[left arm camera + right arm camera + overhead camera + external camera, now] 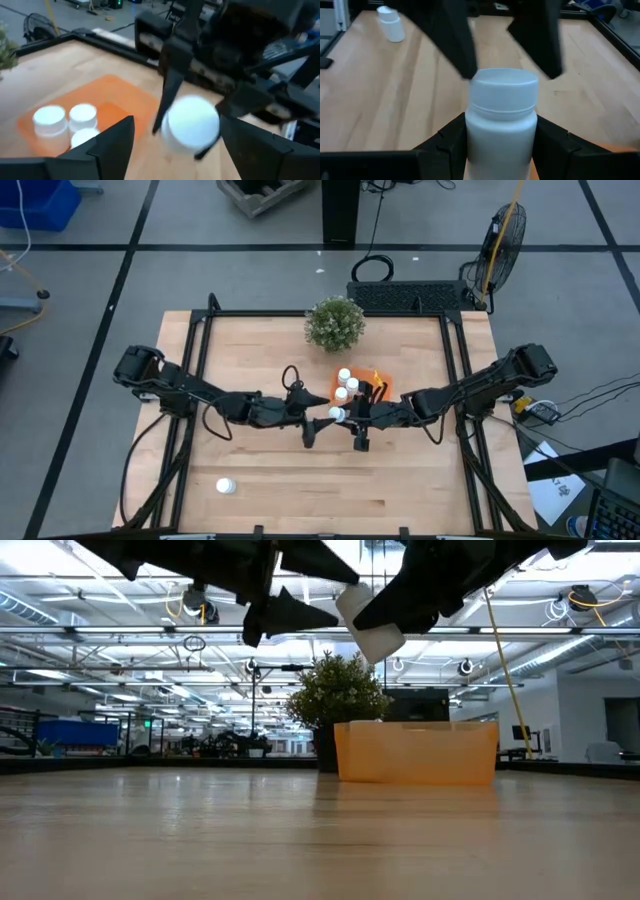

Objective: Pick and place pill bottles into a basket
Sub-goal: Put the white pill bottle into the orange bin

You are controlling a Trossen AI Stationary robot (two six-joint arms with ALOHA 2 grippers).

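My left gripper is to grip the white pill bottle next by its end with the cap (337, 413). Then it should set the bottle into the orange basket (383, 387).
My right gripper (350, 416) is shut on a white pill bottle (336, 414), high above the table's middle, just at the near side of the orange basket (383, 387). My left gripper (322, 413) is open; its fingers (462, 45) stand on either side of the bottle's cap end, apart from it. Three more bottles (49, 119) stand upright in the basket (117, 92). One bottle (226, 486) stands on the table near the front left; it also shows in the right wrist view (390, 22). My right gripper pinches the bottle's body (475, 135) between its two fingers, below the cap (504, 85). The fingers come about level from the table's right and lie across the bottle. The bottle is lifted clear of the table (370, 628), somewhat tilted, its cap toward my left gripper.
A bushy green potted plant (335, 323) stands at the table's far edge behind the basket. The two arms meet over the table's middle. Bare wood lies to the left and along the near edge (330, 500).
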